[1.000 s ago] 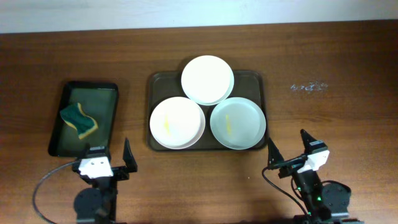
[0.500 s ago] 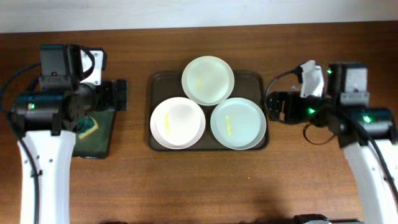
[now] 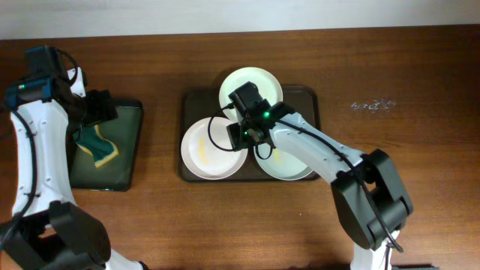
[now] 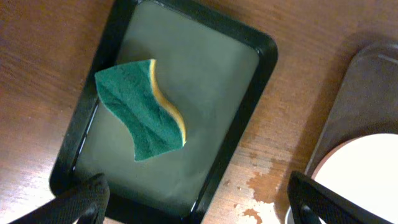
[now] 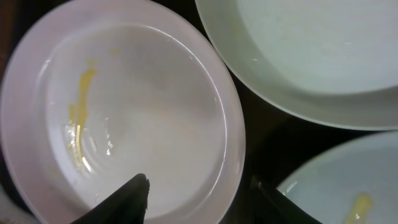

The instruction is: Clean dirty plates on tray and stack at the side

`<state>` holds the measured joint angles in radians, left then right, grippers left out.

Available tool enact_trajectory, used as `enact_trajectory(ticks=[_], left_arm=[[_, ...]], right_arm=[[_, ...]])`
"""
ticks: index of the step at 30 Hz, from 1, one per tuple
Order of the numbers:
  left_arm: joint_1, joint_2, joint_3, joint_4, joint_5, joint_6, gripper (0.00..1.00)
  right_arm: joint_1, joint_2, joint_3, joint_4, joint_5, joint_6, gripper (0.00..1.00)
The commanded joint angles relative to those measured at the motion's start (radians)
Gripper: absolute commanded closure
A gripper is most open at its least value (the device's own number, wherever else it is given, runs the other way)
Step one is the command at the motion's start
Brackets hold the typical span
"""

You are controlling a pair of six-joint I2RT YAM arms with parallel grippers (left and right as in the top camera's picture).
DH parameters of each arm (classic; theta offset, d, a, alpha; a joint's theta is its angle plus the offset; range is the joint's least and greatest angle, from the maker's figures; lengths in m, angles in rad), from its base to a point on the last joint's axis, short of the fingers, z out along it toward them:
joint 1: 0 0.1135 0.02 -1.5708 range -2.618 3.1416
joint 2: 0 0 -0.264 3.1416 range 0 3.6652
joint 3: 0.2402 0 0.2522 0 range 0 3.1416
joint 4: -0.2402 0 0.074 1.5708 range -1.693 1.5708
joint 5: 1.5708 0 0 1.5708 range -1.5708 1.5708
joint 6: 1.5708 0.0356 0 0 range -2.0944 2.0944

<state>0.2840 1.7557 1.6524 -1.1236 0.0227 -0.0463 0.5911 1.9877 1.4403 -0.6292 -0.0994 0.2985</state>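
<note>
Next, my left gripper grabs the sponge across the middle of its green upper side (image 3: 94,143) (image 4: 141,112), so the sponge's yellow side stays free to wipe plates.
Three white plates lie on the dark brown tray (image 3: 307,97): a back plate (image 3: 259,79), a left plate (image 3: 206,150) with a yellow smear, and a right plate (image 3: 292,161) with a faint smear. My right gripper (image 3: 241,135) is open. In the right wrist view its fingers (image 5: 199,202) straddle the right rim of the left plate (image 5: 124,112), with the back plate (image 5: 311,50) and the right plate (image 5: 354,193) beside it. My left gripper (image 3: 103,112) is open and empty (image 4: 199,205) above the black tray.
A smaller black tray (image 3: 124,161) with a greenish inside stands left of the brown tray and holds a green and yellow sponge (image 3: 96,145). The sponge (image 4: 140,109) lies in the black tray (image 4: 249,68) in the left wrist view. A white scuff (image 3: 371,105) marks the table at right.
Both arms have moved. The right arm swung left over the brown tray down to the left plate. The left arm shifted a little left above the black tray.
</note>
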Motion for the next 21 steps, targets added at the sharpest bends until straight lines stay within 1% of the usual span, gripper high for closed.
enact_trajectory(ticks=[1,2,4,5,6,8,9,11,13,17,18,19,21], left_arm=[[0.003,0.037,0.017,0.02,-0.004,0.04,0.1],[0.003,0.046,0.017,0.027,-0.004,0.04,0.09],[0.003,0.068,0.017,0.028,-0.004,0.04,0.09],[0.003,0.073,0.017,0.028,-0.004,0.04,0.09],[0.003,0.075,0.017,0.028,-0.004,0.04,0.09],[0.003,0.075,0.016,0.027,-0.004,0.04,0.09],[0.003,0.077,0.016,0.027,-0.004,0.04,0.09],[0.003,0.085,0.016,0.027,-0.004,0.04,0.09],[0.003,0.108,0.009,0.023,-0.003,0.039,0.09],[0.003,0.161,-0.038,0.025,-0.003,0.04,0.11],[0.003,0.175,-0.038,0.035,-0.011,0.04,0.15],[0.003,0.191,-0.038,0.049,-0.04,0.04,0.16],[0.012,0.261,-0.038,0.066,-0.049,0.039,0.31]], right_arm=[[0.005,0.047,0.026,0.003,0.079,-0.013,0.52],[0.005,0.05,0.026,0.002,0.091,-0.013,0.54],[0.005,0.077,0.026,0.009,0.103,-0.002,0.61],[0.005,0.089,0.025,0.013,0.12,0.026,0.66],[0.005,0.093,0.025,0.014,0.12,0.037,0.67],[0.005,0.101,0.018,0.012,0.119,0.106,0.72],[0.005,0.102,0.018,0.006,0.11,0.131,0.75],[0.005,0.103,0.017,-0.006,0.108,0.185,0.84],[0.005,0.111,0.006,-0.01,0.108,0.237,0.96],[0.004,0.137,0.003,-0.008,0.081,0.241,0.96],[0.004,0.137,0.003,-0.006,0.081,0.241,0.96],[0.004,0.137,0.003,-0.009,0.081,0.241,0.96],[0.004,0.138,0.003,-0.01,0.081,0.241,0.96]])
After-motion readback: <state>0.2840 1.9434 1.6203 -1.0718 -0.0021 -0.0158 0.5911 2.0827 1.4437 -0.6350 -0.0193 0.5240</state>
